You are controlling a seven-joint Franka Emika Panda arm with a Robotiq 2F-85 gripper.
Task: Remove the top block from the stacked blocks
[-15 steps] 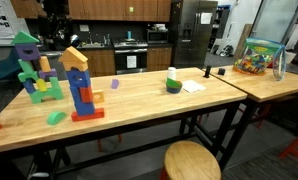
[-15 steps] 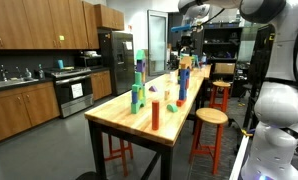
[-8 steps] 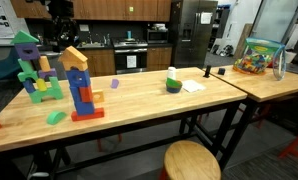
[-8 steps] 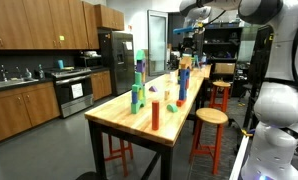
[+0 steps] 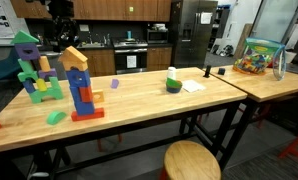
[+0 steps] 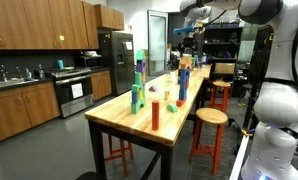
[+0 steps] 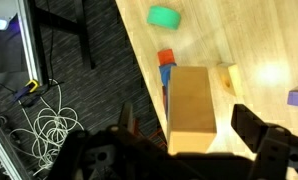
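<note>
The near end of the top block point(image 5: 75, 57) point(image 7: 192, 137) is between my open fingers, so my gripper would hold the top block if it closed now. My gripper should close on the top block.
The stacked blocks point(image 5: 82, 92) stand on the wooden table point(image 5: 139, 105): a flat red base, blue blocks, then orange-yellow ones. The top block point(image 5: 74, 57) is a tan-yellow wooden piece sitting tilted on the tower. In the wrist view I look straight down on the top block point(image 7: 189, 105), with the red base point(image 7: 166, 57) showing beyond it. My gripper point(image 7: 189, 135) hangs open above the tower, one finger on each side of the top block, apart from it. In an exterior view the gripper point(image 5: 63, 38) is a dark mass just over the tower, and the stacked blocks point(image 6: 184, 82) appear again.
A wider green, purple and blue structure point(image 5: 31, 65) stands beside the tower. Loose pieces lie around: a yellow-tan block point(image 5: 55, 118), a small purple block point(image 5: 115, 84), a green round piece point(image 7: 165, 15), a red cylinder point(image 6: 155, 112). A toy bin point(image 5: 257, 57) and a stool point(image 5: 191, 160) are nearby.
</note>
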